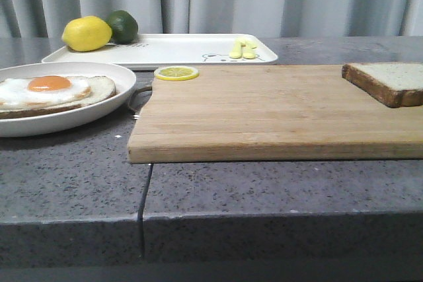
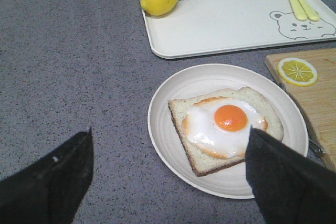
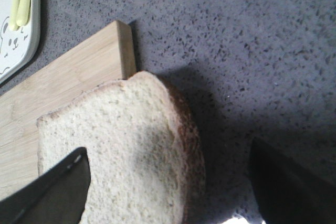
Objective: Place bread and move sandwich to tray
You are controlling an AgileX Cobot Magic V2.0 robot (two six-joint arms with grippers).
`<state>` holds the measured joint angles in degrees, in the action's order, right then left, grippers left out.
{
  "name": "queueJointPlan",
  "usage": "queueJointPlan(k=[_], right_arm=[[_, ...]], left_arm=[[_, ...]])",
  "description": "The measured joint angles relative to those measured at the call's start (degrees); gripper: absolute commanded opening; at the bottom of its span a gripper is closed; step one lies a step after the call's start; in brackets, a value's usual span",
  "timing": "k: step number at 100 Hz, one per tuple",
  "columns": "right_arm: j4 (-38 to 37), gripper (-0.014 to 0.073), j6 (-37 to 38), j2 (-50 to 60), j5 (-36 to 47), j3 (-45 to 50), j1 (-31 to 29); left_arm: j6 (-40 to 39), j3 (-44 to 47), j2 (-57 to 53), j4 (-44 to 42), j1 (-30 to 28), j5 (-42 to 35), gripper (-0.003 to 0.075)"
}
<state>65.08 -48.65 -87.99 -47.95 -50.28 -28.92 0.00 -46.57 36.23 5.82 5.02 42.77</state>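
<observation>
The right gripper isn't ready to close yet, as its fingers are above the bread's crust point(image 1: 378, 88). It should go down first, then close on the bread.
The bread point(image 1: 390, 80), a plain brown-crusted slice, lies on the far right corner of the wooden cutting board point(image 1: 264, 117), its edge hanging past the board. My right gripper point(image 3: 168, 148) is open just above the bread point(image 3: 121, 140), one finger over its crumb and the other over the counter beside it. The sandwich point(image 1: 53, 90), bread topped with a fried egg, rests in a round white plate point(image 1: 99, 113) at the left. My left gripper point(image 2: 170, 129) hovers open above that plate point(image 2: 168, 98), holding nothing. The white tray point(image 1: 178, 49) sits behind the plate. Neither gripper shows in the front view.
On the tray lie a lemon point(image 1: 86, 34), an avocado point(image 1: 123, 26) and pale yellow cutlery point(image 1: 242, 48). A lemon slice point(image 1: 176, 72) rests on the board's far left corner. A seam point(image 1: 145, 196) runs through the grey speckled counter. Curtains hang behind.
</observation>
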Motion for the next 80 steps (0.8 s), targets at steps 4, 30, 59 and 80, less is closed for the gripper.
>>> queueJointPlan(k=[4,30,59,80], right_arm=[[0.26,0.0612,-0.11,-0.37,-0.3,-0.03,0.0],[1.17,0.0612,-0.58,-2.22,-2.47,-0.13,0.0],[1.49,0.0612,-0.7,-2.68,-4.9,-0.16,0.0],[1.49,0.0612,-0.7,-3.04,-6.36,-0.16,0.0]], left_arm=[[0.0,0.0,0.0,0.0,0.0,0.0,0.0556],[0.0,0.0,0.0,0.0,0.0,0.0,0.0556],[0.0,0.0,0.0,0.0,0.0,0.0,0.0556],[0.0,0.0,0.0,0.0,0.0,0.0,0.0556]])
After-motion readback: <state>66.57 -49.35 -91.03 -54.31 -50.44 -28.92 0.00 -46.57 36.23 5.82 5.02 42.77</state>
